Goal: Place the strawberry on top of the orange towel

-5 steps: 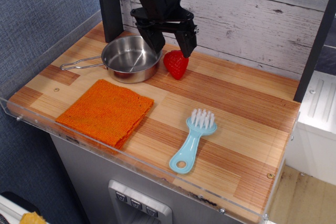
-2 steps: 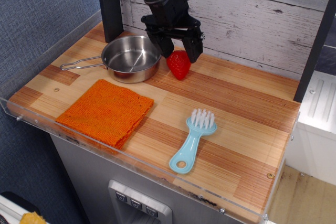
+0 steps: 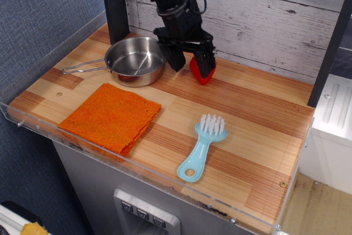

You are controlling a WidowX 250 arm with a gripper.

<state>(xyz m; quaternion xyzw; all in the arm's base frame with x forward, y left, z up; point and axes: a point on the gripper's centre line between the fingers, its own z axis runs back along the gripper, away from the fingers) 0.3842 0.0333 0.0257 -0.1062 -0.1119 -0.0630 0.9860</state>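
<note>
My gripper grabs the red strawberry by its broad end (image 3: 194,66) next, to place it on top of the orange towel (image 3: 111,116).
The red strawberry (image 3: 197,70) rests on the wooden table just right of the steel pan. My gripper (image 3: 192,63) has come down over it, with one black finger on each side. The jaws stand apart. The right finger (image 3: 208,61) covers part of the fruit, and a small gap shows by the left finger (image 3: 177,59). The strawberry does not look lifted. The orange towel (image 3: 111,116) lies flat at the front left of the table, in front of the pan, with nothing on it.
A steel pan (image 3: 135,60) with a wire handle pointing left stands at the back left. A light blue brush (image 3: 202,146) lies at front centre. A clear plastic rim (image 3: 137,174) edges the front, and a dark post (image 3: 114,4) stands behind the pan.
The gripper has moved right and lower, from above the strawberry to around it. The strawberry has shifted a little to the right, away from the pan.
</note>
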